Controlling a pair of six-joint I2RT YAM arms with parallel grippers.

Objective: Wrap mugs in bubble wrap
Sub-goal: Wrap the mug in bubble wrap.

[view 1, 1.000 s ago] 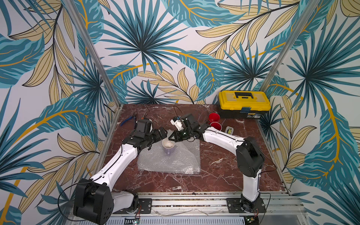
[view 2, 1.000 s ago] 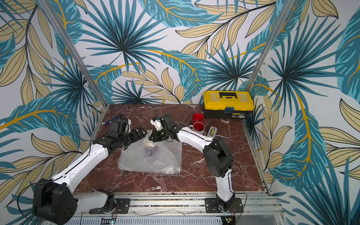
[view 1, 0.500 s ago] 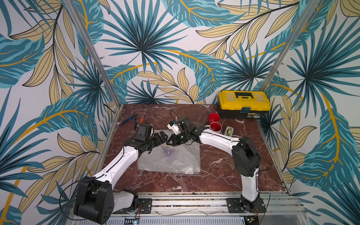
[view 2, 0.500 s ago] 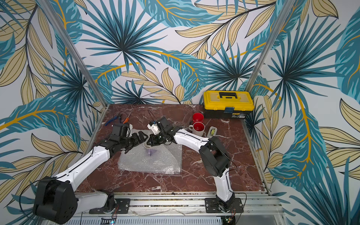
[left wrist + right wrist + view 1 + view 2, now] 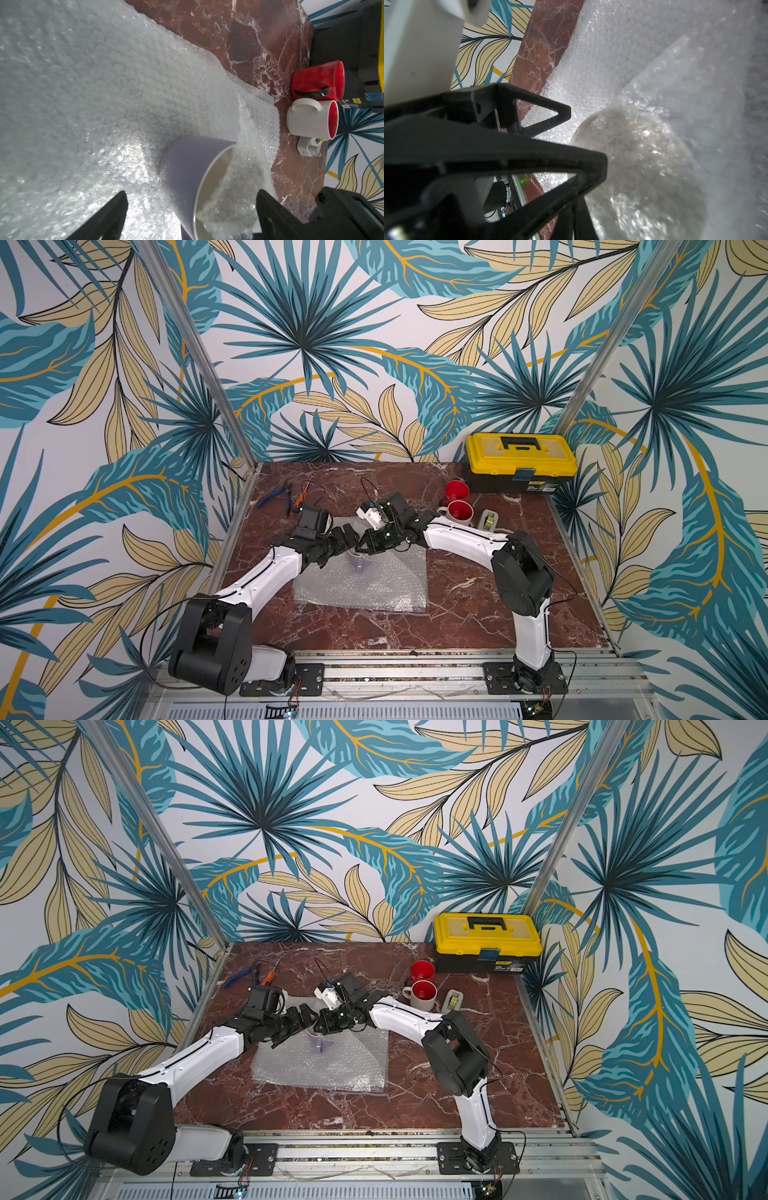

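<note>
The bubble wrap [image 5: 672, 88] in my fingertips reaches across the mug's mouth [image 5: 636, 172] from rim to rim, so my right gripper will let go of the corner.
The lavender mug [image 5: 358, 563] [image 5: 318, 1043] [image 5: 185, 166] stands on the bubble wrap [image 5: 365, 589] [image 5: 328, 1067] [image 5: 104, 93] in mid-table. A far corner of the sheet is pulled over the rim and reaches across the mug's white mouth. My right gripper [image 5: 362, 545] [image 5: 320, 1022] [image 5: 578, 220] is shut on that corner just above the rim. The left gripper [image 5: 343, 548] [image 5: 297, 1026] [image 5: 190, 216] is open, touching nothing. A red mug [image 5: 456, 490] [image 5: 318, 83] and a white mug with red inside [image 5: 460, 512] [image 5: 309, 118] stand at the back right.
A grey spirit level [image 5: 489, 519] [image 5: 307, 148] sits beside the white mug. A yellow and black toolbox [image 5: 519, 462] fills the back right corner. Blue pliers [image 5: 272, 497] and an orange screwdriver [image 5: 300, 499] lie at the back left.
The right gripper has dragged the sheet's far corner over the mug, covering its mouth. The left gripper has come down and is now beside the mug, at its back left.
</note>
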